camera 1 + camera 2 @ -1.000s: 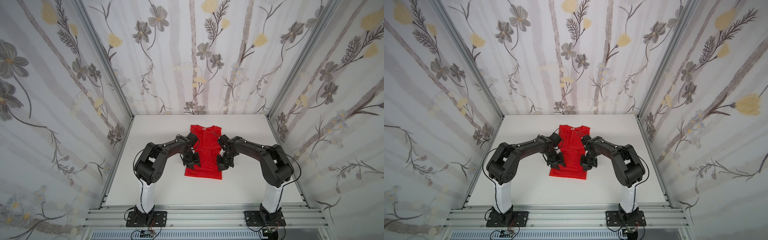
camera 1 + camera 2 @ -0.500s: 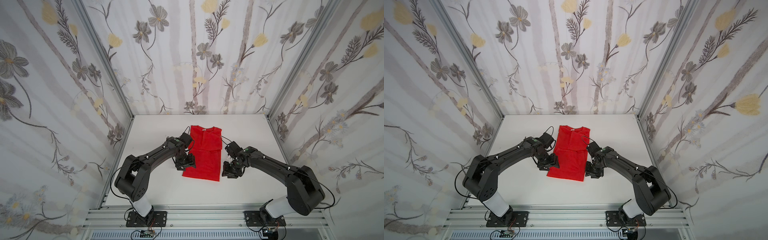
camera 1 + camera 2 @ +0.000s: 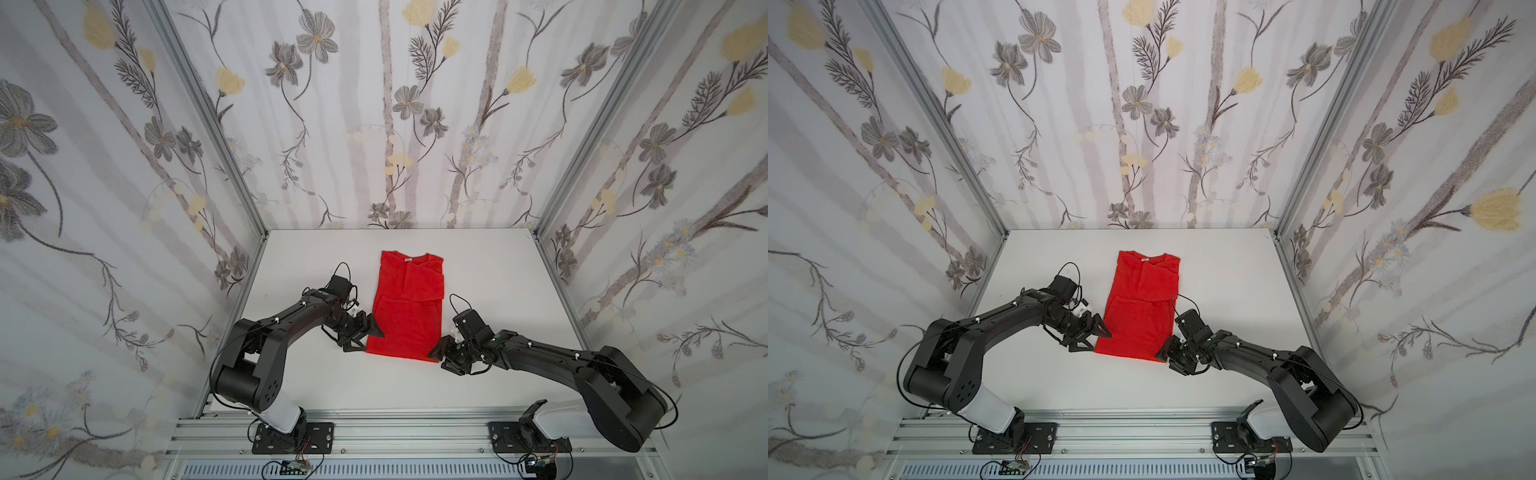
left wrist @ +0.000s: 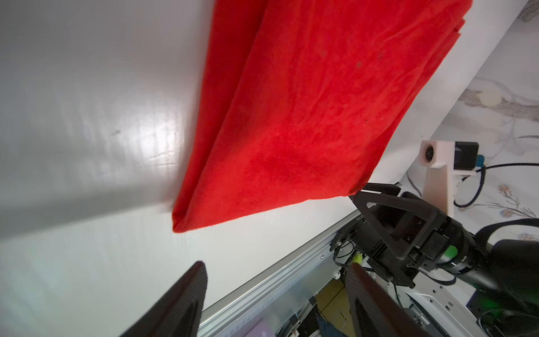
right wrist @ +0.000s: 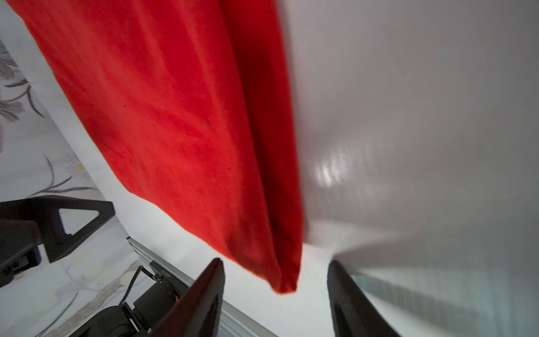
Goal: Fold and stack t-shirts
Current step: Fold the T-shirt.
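I will next pick up the red t-shirt [image 3: 409,307] by its near hem corner with my right gripper, to fold the hem over toward the neck.
One bright red t-shirt [image 3: 409,307] [image 3: 1142,307] lies flat on the white table, folded into a narrow strip. Its white neck label [image 3: 408,259] is at the far end. At the hem's near left corner my left gripper [image 3: 370,338] [image 3: 1098,341] is open and empty. In the left wrist view the left gripper [image 4: 275,271] is short of the red cloth [image 4: 306,116]. My right gripper [image 3: 436,359] [image 3: 1160,356] is open at the near right corner. In the right wrist view that corner [image 5: 284,286] lies loose between the spread fingers of the right gripper [image 5: 275,268].
Flower-patterned walls [image 3: 623,166] close in the table [image 3: 498,270] on three sides. An aluminium rail [image 3: 395,428] with both arm bases runs along the front edge. The right arm's wrist camera [image 4: 437,154] shows in the left wrist view.
Both grippers have moved a short way from the shirt's sides to the corners of its near hem and opened. The shirt lies let go on the table.
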You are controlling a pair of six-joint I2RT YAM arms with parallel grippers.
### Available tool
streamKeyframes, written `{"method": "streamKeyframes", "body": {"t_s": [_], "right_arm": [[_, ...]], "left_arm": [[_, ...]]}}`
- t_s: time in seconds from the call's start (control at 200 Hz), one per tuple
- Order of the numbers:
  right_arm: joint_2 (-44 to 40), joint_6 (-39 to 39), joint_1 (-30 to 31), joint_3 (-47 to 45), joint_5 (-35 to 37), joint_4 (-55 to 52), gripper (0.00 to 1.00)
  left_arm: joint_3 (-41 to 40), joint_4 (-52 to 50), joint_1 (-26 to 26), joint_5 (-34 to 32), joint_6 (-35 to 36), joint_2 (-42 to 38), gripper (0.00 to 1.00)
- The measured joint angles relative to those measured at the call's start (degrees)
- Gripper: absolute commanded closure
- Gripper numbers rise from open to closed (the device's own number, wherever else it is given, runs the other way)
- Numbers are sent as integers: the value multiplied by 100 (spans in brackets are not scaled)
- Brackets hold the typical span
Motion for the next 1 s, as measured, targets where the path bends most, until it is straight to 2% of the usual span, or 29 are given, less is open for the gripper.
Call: {"method": "streamKeyframes", "body": {"t_s": [0.25,0.479,0.669,0.834,0.999], "right_arm": [[13,341,122,-127,164,376,57],[44,409,120,-214,258,483,62],[382,378,114,-46,264,669,73],[481,310,92,4,269,660,89],[498,249,72,17,267,612,99]], "left_arm": [[-223,46,177,87,101,284,33],[-227,37,192,90,199,374,37],[-131,-103,190,-203,306,586,44],[20,-264,179,-466,450,730,47],[151,-417,160,-529,503,883,48]]}}
